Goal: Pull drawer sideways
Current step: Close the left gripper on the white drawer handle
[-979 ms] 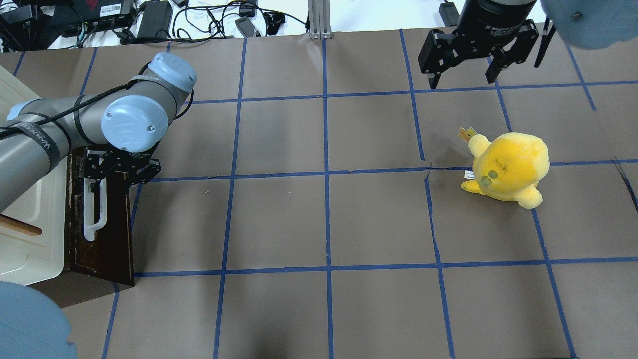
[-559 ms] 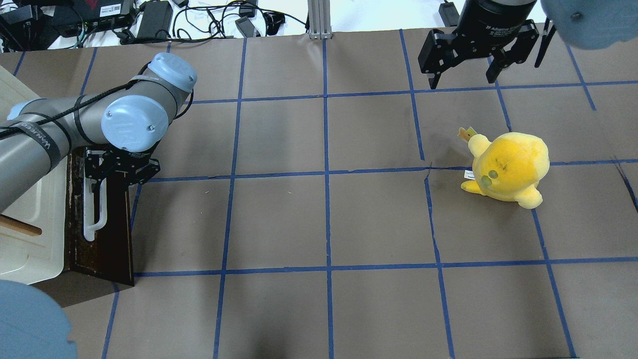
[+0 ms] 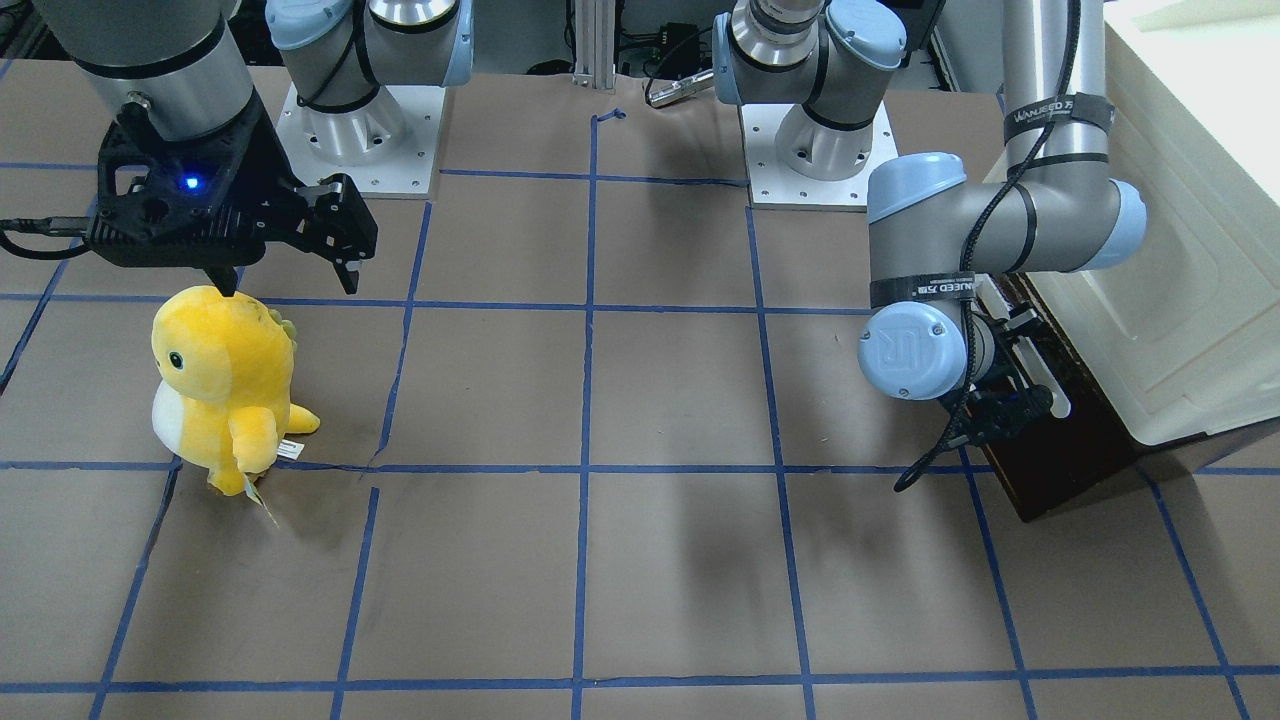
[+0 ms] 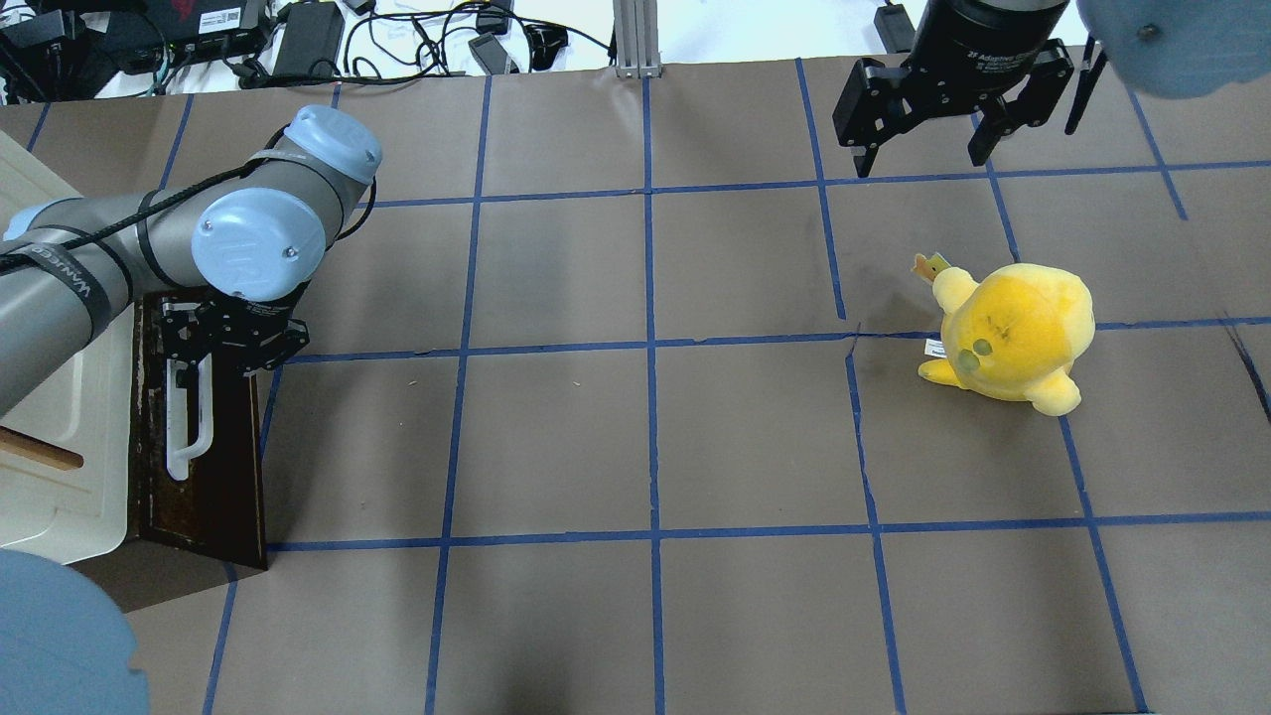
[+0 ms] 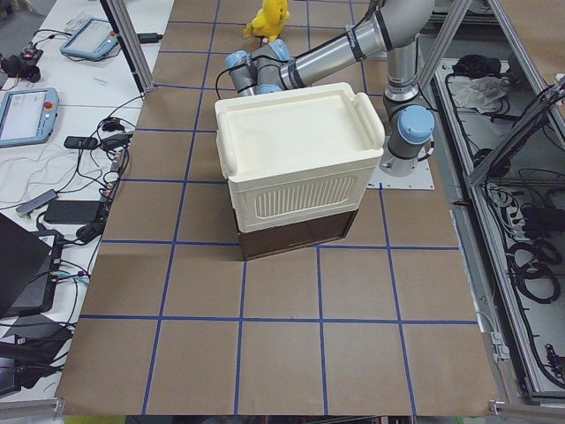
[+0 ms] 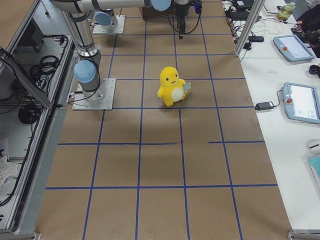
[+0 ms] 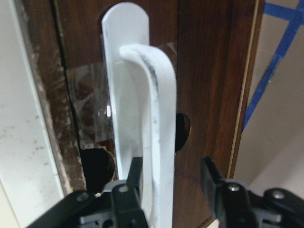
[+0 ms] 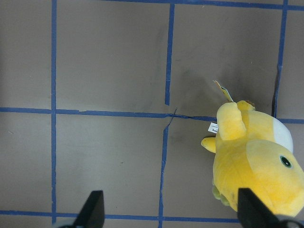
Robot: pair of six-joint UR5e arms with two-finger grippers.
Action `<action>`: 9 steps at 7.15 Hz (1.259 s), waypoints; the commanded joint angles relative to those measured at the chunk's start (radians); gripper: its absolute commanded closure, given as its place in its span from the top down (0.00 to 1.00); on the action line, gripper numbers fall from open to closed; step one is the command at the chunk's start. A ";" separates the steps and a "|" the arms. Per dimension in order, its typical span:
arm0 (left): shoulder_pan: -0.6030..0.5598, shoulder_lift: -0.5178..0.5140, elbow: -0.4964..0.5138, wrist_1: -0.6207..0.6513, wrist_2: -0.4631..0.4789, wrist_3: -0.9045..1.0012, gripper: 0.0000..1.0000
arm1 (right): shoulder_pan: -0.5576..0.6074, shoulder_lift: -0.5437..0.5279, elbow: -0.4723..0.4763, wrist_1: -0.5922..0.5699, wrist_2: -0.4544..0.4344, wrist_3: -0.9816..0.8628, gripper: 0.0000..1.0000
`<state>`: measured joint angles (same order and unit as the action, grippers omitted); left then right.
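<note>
The drawer [image 7: 213, 95] needs to be pulled sideways, so the left gripper should grip the white handle's long straight bar [image 7: 162, 137] next.
The drawer [image 4: 223, 477] sits under a cream-white case at the table's left edge; its dark brown front [image 7: 209, 71] faces the table. No pale inside shows. Its white bar handle [image 4: 189, 427] also shows in the left wrist view [image 7: 156, 118] and the front-facing view [image 3: 1040, 375]. My left gripper [image 7: 171, 171] is closing and straddles the handle's far end. One finger [image 7: 135, 175] lies against the bar; the other finger [image 7: 211, 175] stands apart from it. My right gripper [image 4: 923, 149] is open and empty, above the far right of the table.
The cream-white plastic case [image 4: 60, 447] rests on top of the drawer [image 5: 296, 237]. A yellow plush toy [image 4: 1013, 333] stands at the right, near my right gripper [image 3: 290, 285]. Cables and power bricks [image 4: 298, 40] lie beyond the far edge.
My left arm has shifted slightly to the left, closer to the drawer front. The drawer, the plush and the right arm have not moved.
</note>
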<state>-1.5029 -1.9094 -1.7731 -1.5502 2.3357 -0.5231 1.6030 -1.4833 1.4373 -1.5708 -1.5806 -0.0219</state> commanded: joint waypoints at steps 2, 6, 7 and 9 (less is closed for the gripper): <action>0.001 0.001 0.004 0.001 -0.009 -0.002 0.29 | 0.000 0.000 0.000 0.000 -0.001 -0.001 1.00; 0.001 0.010 0.011 -0.004 -0.003 0.000 0.16 | 0.000 0.000 0.000 0.000 0.001 0.000 1.00; 0.001 0.010 0.011 -0.004 -0.003 0.000 0.16 | 0.000 0.000 0.000 0.000 0.001 0.000 1.00; -0.007 0.010 0.011 -0.007 -0.004 -0.001 0.16 | 0.000 0.000 0.000 0.000 0.001 0.000 1.00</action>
<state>-1.5048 -1.8994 -1.7626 -1.5552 2.3328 -0.5234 1.6030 -1.4834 1.4373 -1.5708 -1.5800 -0.0215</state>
